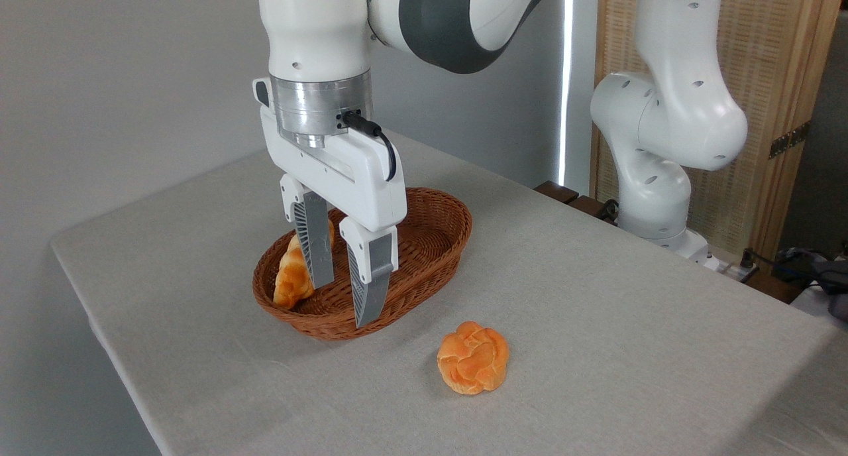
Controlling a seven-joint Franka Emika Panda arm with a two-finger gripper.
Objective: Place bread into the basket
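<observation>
The round knotted bun needs to be gripped next by my gripper across its puffy body (pixel 473 357), to put the bread into the basket (pixel 434 234).
The bread (pixel 473 358), a round knotted orange-golden bun, lies on the grey tablecloth in front of and to the right of the basket. The basket (pixel 434 234), an oval reddish-brown wicker one, stands mid-table. My gripper (pixel 344 305) hangs over the basket's near left part, fingers pointing down and open, with nothing between them. A golden croissant (pixel 291 278) leans against the basket's left inner wall, just behind the left finger and partly hidden by it.
The arm's white base (pixel 656 177) stands at the table's right rear edge. Cables and dark gear (pixel 815 270) lie beyond the right edge. A wooden slatted screen (pixel 775 58) stands behind. The table's left edge drops off near the basket.
</observation>
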